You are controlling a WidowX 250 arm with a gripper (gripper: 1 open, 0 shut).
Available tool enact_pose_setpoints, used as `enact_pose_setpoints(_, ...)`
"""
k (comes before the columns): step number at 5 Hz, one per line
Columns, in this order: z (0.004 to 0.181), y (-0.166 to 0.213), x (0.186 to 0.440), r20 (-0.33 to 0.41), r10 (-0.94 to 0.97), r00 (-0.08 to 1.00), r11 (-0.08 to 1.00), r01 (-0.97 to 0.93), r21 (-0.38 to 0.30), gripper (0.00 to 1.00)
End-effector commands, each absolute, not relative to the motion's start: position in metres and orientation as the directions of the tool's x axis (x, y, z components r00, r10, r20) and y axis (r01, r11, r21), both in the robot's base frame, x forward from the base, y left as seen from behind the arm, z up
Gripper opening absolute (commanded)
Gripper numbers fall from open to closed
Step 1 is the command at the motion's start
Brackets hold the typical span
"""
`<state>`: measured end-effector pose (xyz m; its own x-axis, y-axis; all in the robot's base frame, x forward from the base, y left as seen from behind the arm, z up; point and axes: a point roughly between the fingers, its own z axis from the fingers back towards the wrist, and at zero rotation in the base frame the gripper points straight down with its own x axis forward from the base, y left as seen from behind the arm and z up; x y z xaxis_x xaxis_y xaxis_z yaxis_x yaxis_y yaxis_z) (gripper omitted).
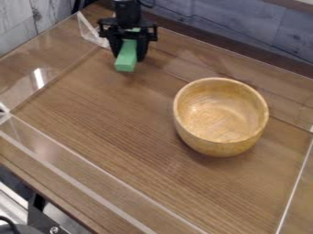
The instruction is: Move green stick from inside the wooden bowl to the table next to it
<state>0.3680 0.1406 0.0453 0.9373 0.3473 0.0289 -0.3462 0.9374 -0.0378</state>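
Observation:
My gripper should open now, because the green stick's lower end is over the bare tabletop beside the bowl, and the stick would come to rest there.
The green stick is a small bright green block hanging upright between the black fingers of my gripper, which is shut on it and points straight down. It is at the upper left of the table, well to the left of the wooden bowl. The stick's lower end is close to the tabletop; I cannot tell whether it touches. The bowl is round, light tan, and has nothing inside it.
Clear acrylic walls run along the table's edges, one close behind and left of the gripper. A grey panelled wall stands at the back. Bare wood-grain surface lies between the gripper and the bowl.

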Motion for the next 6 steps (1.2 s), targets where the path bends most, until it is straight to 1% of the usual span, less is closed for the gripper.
enact_pose_setpoints(1, 0.061, 0.1482, 0.3755, 0.094, 0.359, 0.929, 0.933, -0.358, -0.029, 0.0)
enact_pose_setpoints(4, 0.0518, 0.1505, 0.3691, 0.079, 0.371, 0.925, 0.929, -0.37, -0.023, 0.0)
enact_pose_setpoints(5, 0.0535, 0.1493, 0.3694, 0.07, 0.375, 0.925, 0.927, -0.373, -0.03, 1.0)
enact_pose_setpoints(6, 0.0569, 0.148, 0.3699, 0.064, 0.377, 0.924, 0.926, -0.376, -0.038, 1.0)
